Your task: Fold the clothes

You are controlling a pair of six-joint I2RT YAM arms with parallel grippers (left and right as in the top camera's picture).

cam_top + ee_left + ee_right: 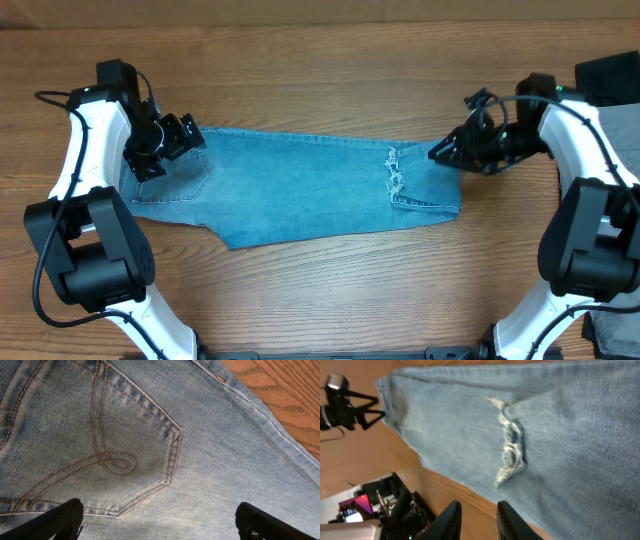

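Note:
The robot's right gripper should next pinch the jeans [300, 190] at the outer edge of the hem end, so that it can fold that end toward the waist.
Light blue denim jeans [300, 190] lie flat on the wooden table [320, 80], folded lengthwise, waist to the left and hems to the right. My left gripper [163, 148] hovers over the waist end, open wide. In the left wrist view its fingertips [55, 522] frame the stitched back pocket [100, 450], and the left gripper [157, 522] holds nothing. My right gripper [445, 150] is at the hem end near the frayed rip [395, 178]. In the right wrist view the right gripper [477, 520] is slightly open over the edge of the jeans [560, 420], with nothing between its fingers.
A black garment [610, 75] lies at the far right edge of the table, and something grey [612, 332] shows at the lower right corner. Bare wood surrounds the jeans. Dark equipment [380, 505] sits beyond the table edge in the right wrist view.

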